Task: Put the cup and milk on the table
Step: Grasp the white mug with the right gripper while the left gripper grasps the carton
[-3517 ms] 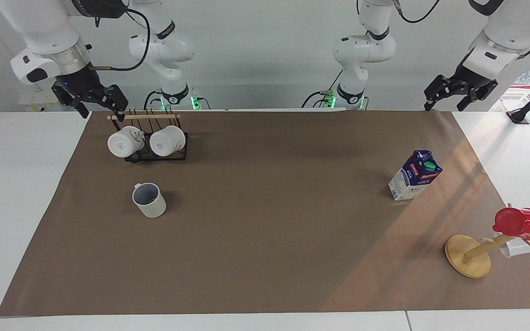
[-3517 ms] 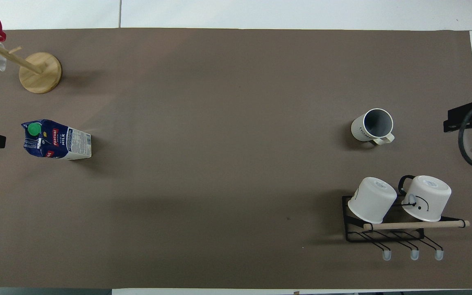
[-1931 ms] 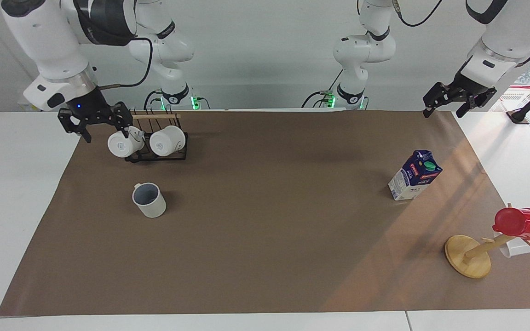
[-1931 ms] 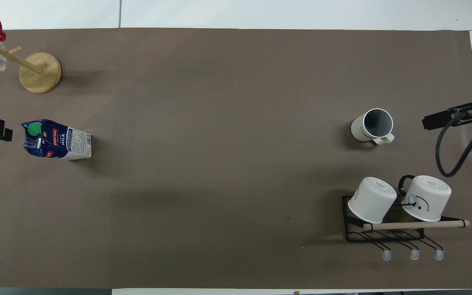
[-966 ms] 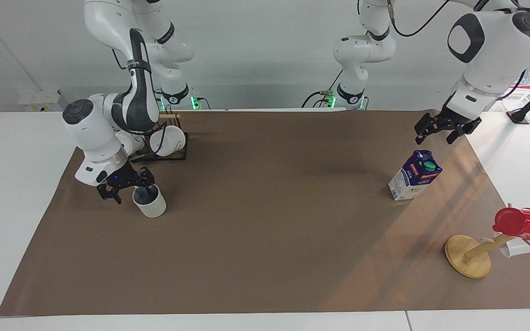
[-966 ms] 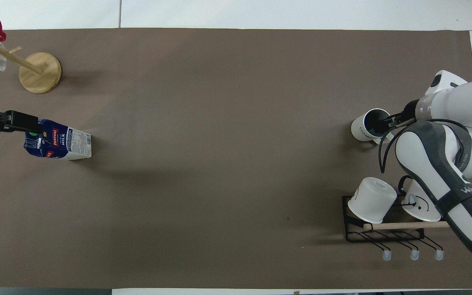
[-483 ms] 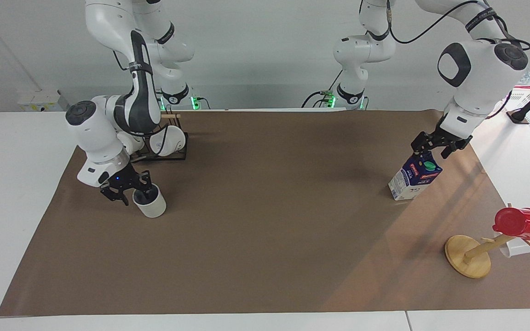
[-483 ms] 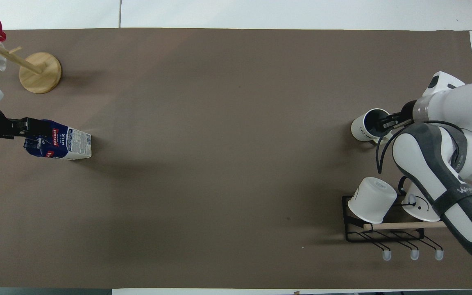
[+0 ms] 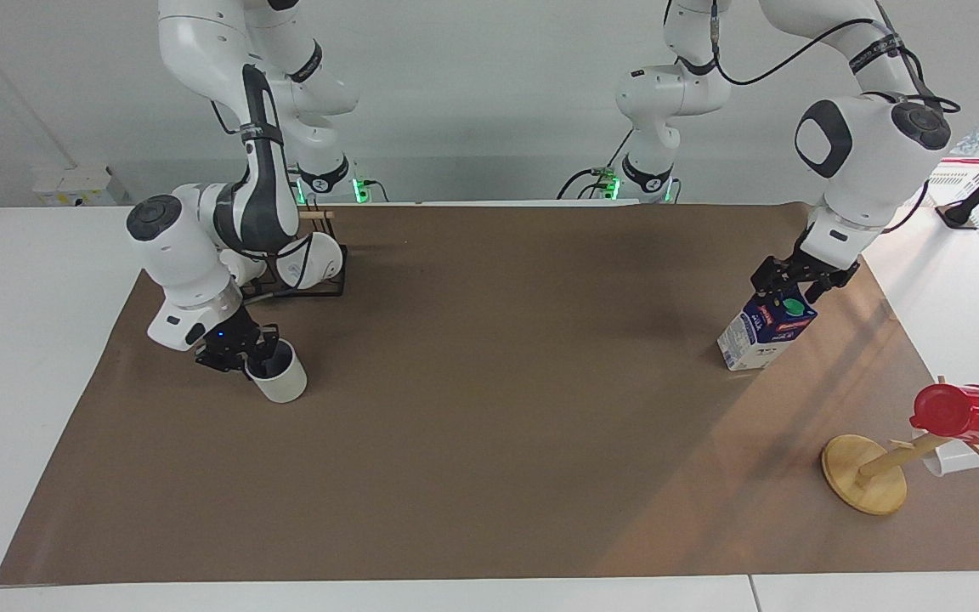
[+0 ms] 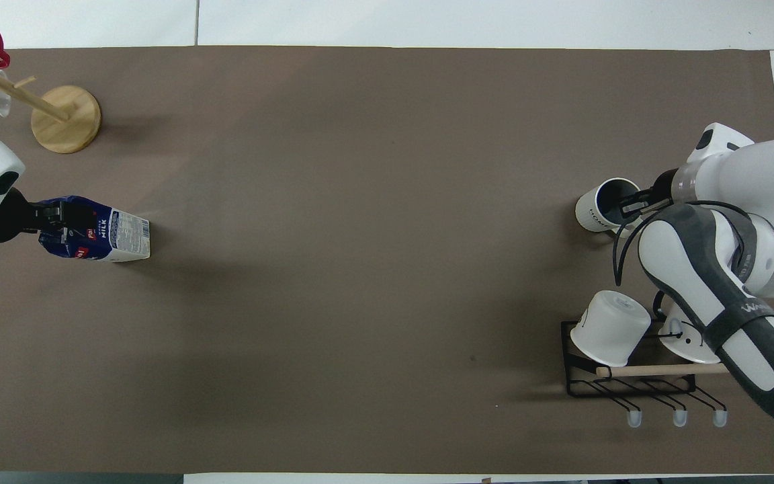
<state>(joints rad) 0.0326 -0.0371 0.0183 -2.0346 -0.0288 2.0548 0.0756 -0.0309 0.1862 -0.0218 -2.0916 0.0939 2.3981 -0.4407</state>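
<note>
My left gripper picks up the milk by its gable top (image 10: 54,239) next, which leaves the milk's base free to stand on the tabletop.
The cream-white cup (image 9: 283,384) stands upright on the brown sheet (image 9: 498,382) of the table, toward the right arm's end; it also shows in the overhead view (image 10: 594,212). My right gripper (image 9: 247,359) is down at the cup's rim, closing, one finger inside the cup and one outside; it shows from above too (image 10: 632,204). The milk (image 9: 757,336) stands on the sheet toward the left arm's end, also seen from above (image 10: 118,235). My left gripper (image 9: 791,289) is open around the carton's gable top and covers it from above (image 10: 58,215).
A black wire rack with two white mugs (image 9: 307,263) stands nearer to the robots than the cup. A wooden mug tree (image 9: 868,476) with a red cup (image 9: 961,412) stands farther from the robots than the milk.
Both arms have come down from their raised places. The right gripper has dropped onto the cup's rim. The left gripper has lowered onto the milk's top. Cup and milk have not moved.
</note>
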